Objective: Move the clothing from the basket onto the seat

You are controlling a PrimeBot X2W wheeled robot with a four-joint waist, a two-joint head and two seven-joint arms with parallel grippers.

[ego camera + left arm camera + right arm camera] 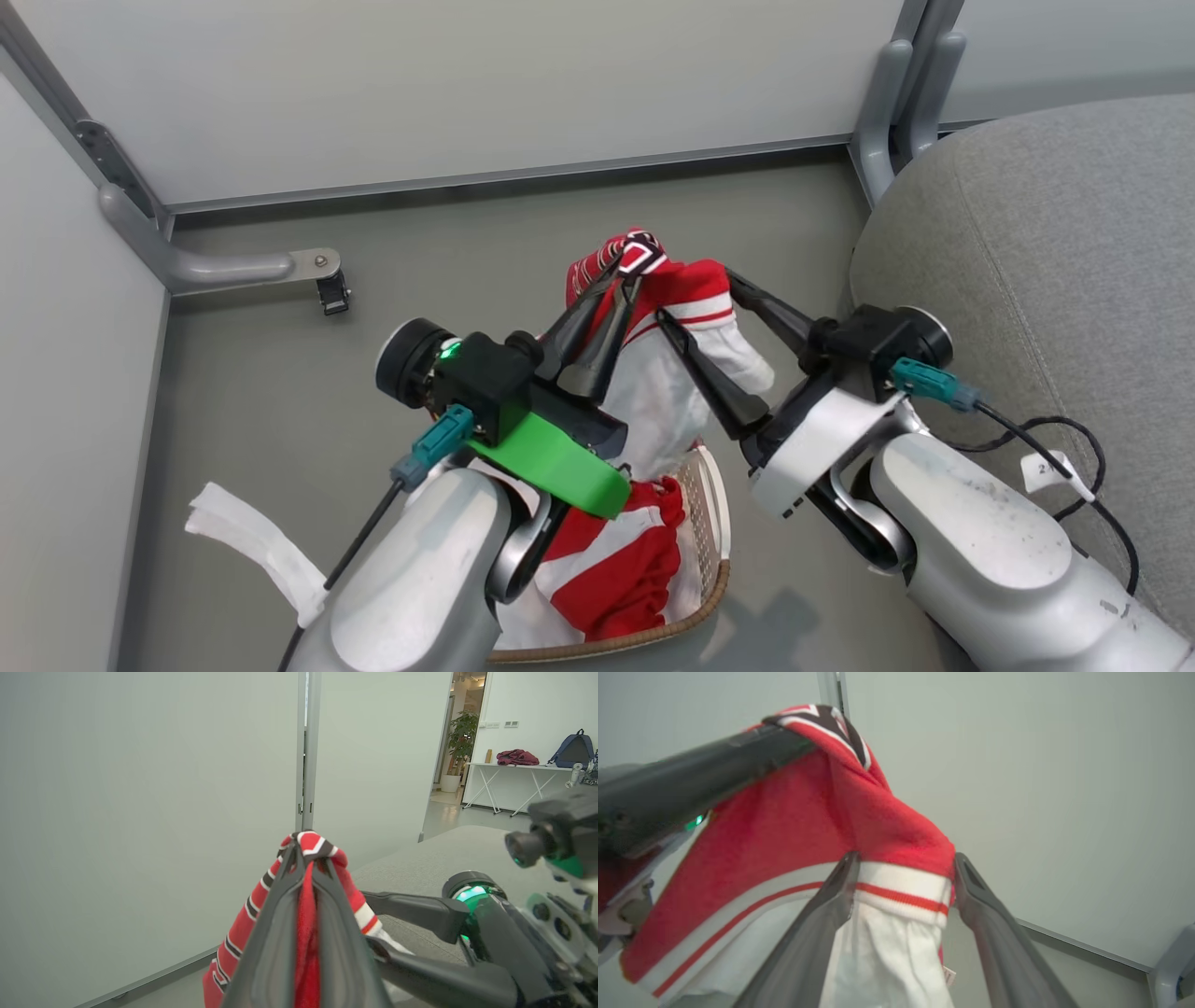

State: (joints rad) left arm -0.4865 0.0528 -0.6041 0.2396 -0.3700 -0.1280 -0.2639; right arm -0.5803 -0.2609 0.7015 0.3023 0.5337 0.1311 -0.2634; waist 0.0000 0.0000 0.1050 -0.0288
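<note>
I will next grab the jersey with my right gripper by its white-banded edge [703, 310], which bunches into a narrow fold, because the jersey's cloth [661, 381] hangs loose.
A red jersey [695, 280] with white trim hangs above the basket [714, 523], and my left gripper [633, 264] is shut on its striped collar. From the left wrist the collar [317, 847] bunches over the closed fingertips of the left gripper [304, 847]. My right gripper [698, 297] is open, its fingers straddling the jersey's white-banded sleeve [901, 891]; the right gripper [906, 858] has one finger on each side of that fold. A second red garment with a white stripe [616, 569] lies in the basket below my left arm. The grey seat [1046, 243] is to the right.
Pale partition walls close the far and left sides, with a metal foot and caster [327, 280] on the floor. A white tape tag hangs on my left arm's cable at lower left. Black cables [1074, 448] run over the seat by my right forearm.
</note>
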